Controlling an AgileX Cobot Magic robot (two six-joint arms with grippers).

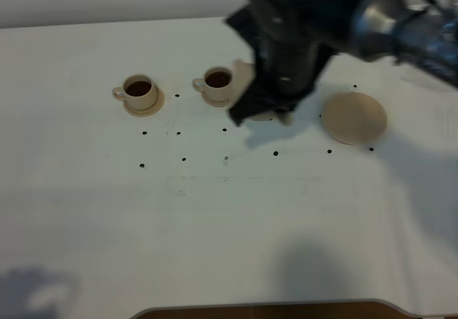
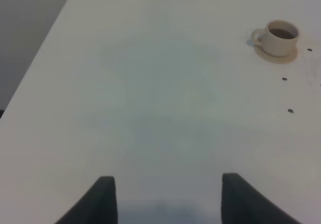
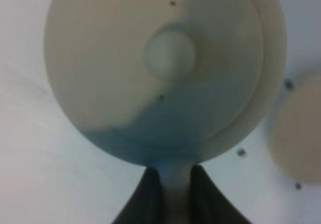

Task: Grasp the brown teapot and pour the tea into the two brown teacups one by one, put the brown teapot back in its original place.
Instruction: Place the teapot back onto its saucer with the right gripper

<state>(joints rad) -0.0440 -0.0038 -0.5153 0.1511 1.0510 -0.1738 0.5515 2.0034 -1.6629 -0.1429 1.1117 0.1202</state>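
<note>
The brown teapot (image 3: 165, 68) hangs short of the saucer. It moves toward the tan saucer next in my right gripper, before the gripper opens.
The cream teapot (image 3: 165, 68) fills the right wrist view from above, its lid knob in the middle. My right gripper (image 3: 174, 173) is shut on its handle. In the exterior high view my right arm (image 1: 286, 47) hides most of the teapot (image 1: 243, 74); only a cream edge shows, just right of the nearer teacup. Both cream teacups (image 1: 138, 90) (image 1: 217, 81) stand on small saucers and hold dark tea. The wide tan saucer (image 1: 353, 117) lies bare to the right. My left gripper (image 2: 168, 178) is open over bare table, with one teacup (image 2: 281, 37) far off.
Small black dots (image 1: 184, 159) mark the white tabletop around the cups and the saucer. The table's left edge (image 2: 37, 73) runs along the left wrist view. A tan strip (image 1: 272, 310) shows at the front edge.
</note>
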